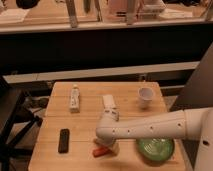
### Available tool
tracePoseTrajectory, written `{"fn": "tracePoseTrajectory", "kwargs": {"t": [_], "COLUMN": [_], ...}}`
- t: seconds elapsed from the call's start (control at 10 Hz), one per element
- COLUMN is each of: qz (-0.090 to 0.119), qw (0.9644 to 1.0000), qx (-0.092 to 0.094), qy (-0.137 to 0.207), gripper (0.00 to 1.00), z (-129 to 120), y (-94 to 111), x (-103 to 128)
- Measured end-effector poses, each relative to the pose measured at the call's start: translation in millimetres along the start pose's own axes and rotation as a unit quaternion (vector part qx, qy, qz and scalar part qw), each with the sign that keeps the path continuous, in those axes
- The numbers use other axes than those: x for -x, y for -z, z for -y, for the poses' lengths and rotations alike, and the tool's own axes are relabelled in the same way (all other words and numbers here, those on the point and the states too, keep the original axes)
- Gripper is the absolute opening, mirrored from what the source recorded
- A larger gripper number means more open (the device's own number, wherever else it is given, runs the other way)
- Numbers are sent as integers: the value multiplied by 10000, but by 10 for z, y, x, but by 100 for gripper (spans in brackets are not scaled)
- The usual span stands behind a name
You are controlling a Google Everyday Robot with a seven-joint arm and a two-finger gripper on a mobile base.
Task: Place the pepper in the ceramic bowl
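The small red-orange pepper needs to go in the ceramic bowl (156, 148). My gripper should take hold of it by its end (111, 149) next.
The pepper (101, 151), small and red-orange, lies on the wooden table (85, 125) near its front edge. My gripper (106, 144) points down right above the pepper's right end, at the tip of the white arm that reaches in from the right. It stands open, and the pepper still rests on the table. The wrist hides most of the gripper. The ceramic bowl (156, 148), wide and glossy green, sits on the table's front right corner, to the right of the pepper and partly under the arm.
A black rectangular bar (64, 140) lies at the front left. A white bottle (74, 98) lies at the back left and another white object (109, 106) behind the arm. A small white cup (145, 96) stands at the back right. A dark chair (12, 120) is at the left.
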Motion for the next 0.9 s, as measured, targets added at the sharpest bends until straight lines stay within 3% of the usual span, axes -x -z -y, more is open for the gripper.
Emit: {"fn": "tracePoseTrajectory", "kwargs": {"t": [0.1,0.3,0.9], "qz": [109,128,105], "qw": [9999,9999,9999], "qx": [-2,4,-58], "qy": [65,73,71], "gripper": [80,78,17], "z": [45,43,98], "y": [-65,-65,75], "x": [90,110,86]}}
